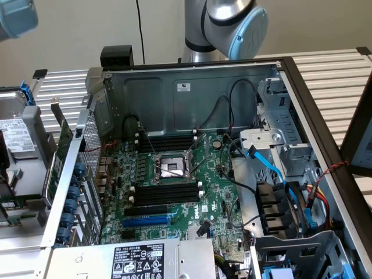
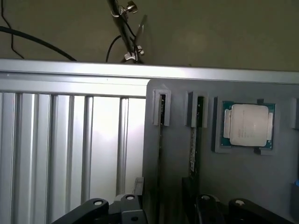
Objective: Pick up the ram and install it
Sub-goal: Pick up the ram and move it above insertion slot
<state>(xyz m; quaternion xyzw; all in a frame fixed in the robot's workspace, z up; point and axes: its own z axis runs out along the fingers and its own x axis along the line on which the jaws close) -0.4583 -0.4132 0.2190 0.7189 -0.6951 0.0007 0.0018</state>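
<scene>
My gripper grabs a ram stick by its long exposed edge [image 2: 160, 172] next, to install it in the motherboard's memory slots.
Two thin ram sticks stand edge-on in slots of a grey holder [image 2: 233, 182]. One stick [image 2: 192, 144] shows a white label strip, and the other [image 2: 160, 140] is a slot away from it. My gripper [image 2: 170, 207] hangs over the holder, its dark fingers [image 2: 133, 203] spread wide on either side of the wrist view's left stick, open and holding nothing. In the exterior view the open computer case holds the green motherboard [image 1: 215, 174], with black memory slots [image 1: 165, 193] on both sides of the CPU socket [image 1: 171, 168].
A CPU chip [image 2: 248, 125] lies in a recess of the same holder. Ribbed aluminium table [image 2: 70, 140] runs alongside. In the case are the blue expansion slot [image 1: 145, 221], loose black and blue cables [image 1: 273, 165], drive bays at the exterior view's right, and the power supply [image 1: 136, 261]. The arm's base [image 1: 224, 26] stands behind.
</scene>
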